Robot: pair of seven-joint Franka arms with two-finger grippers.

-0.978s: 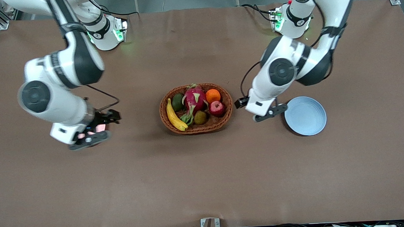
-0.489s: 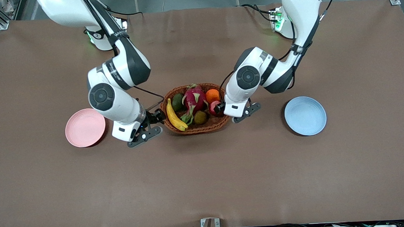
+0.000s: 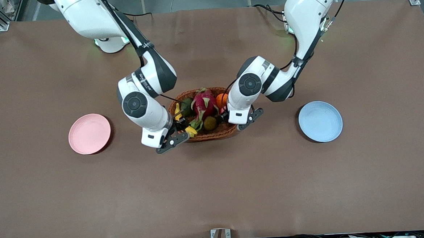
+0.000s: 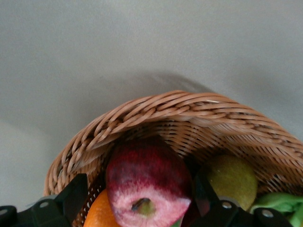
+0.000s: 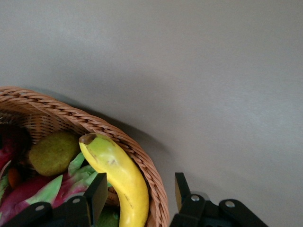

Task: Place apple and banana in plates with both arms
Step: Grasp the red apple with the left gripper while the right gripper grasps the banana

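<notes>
My left gripper should next grab the apple by its wide round middle, so that it can bring the apple over to the blue plate.
The dark red apple lies in the wicker basket. My left gripper is open, with one finger on each side of the apple; in the front view my left hand covers it. The yellow banana lies along the basket's rim at the right arm's end. My right gripper is open and straddles the banana and the rim; it also shows in the front view. The pink plate and the blue plate lie empty on either side of the basket.
The basket also holds a pink dragon fruit, an orange, a kiwi and a dark green avocado. The orange touches the apple. The brown table spreads wide nearer the front camera.
Both arms swung in from over the plates to the basket. The right gripper came down round the banana, the left gripper round the apple. The pink plate is uncovered.
</notes>
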